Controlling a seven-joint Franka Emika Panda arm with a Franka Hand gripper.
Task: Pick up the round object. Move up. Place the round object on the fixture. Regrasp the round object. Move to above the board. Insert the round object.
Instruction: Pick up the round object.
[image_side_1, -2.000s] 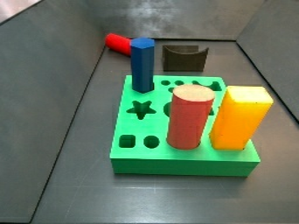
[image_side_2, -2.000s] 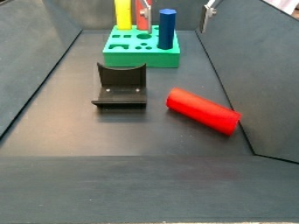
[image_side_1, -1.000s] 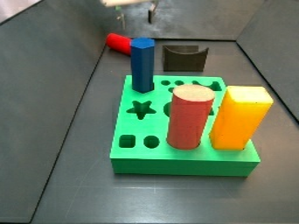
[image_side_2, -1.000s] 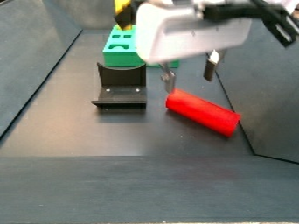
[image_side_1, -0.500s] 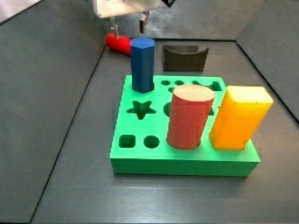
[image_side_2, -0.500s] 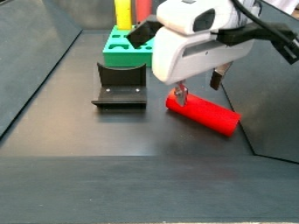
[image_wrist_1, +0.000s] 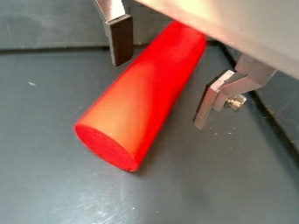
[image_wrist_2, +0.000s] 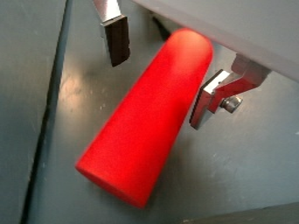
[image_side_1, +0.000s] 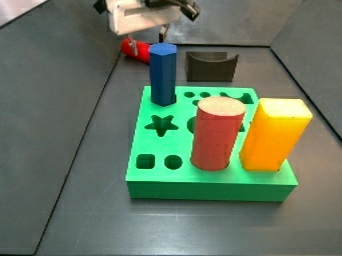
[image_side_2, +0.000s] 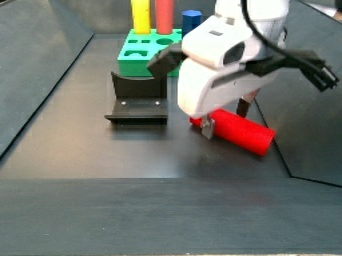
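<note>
I will next grab the red peg (image_wrist_1: 146, 87) around its curved body (image_wrist_1: 163, 74) with my gripper. Then I will set the peg on the fixture to regrasp it.
The round object, a matte red cylinder peg (image_wrist_1: 146, 87), lies flat on the dark floor and shows in both wrist views (image_wrist_2: 152, 114). My gripper (image_wrist_1: 170, 66) is open and low over it, one silver finger on each side, with small gaps to the peg. In both side views the gripper (image_side_2: 225, 118) sits down over the peg (image_side_2: 251, 133), which lies near the wall (image_side_1: 132, 47). The fixture (image_side_2: 138, 100) stands empty beside it. The green board (image_side_1: 174, 175) lies further off.
On the board stand a blue hexagonal peg (image_side_1: 162, 75), a wider brick-red cylinder (image_side_1: 218, 133) and a yellow block (image_side_1: 275, 132). Sloping grey walls (image_side_2: 301, 90) close in the floor; the peg lies close to one wall.
The gripper has come into view and dropped down until its open fingers straddle the red peg. The peg, fixture and board have not moved.
</note>
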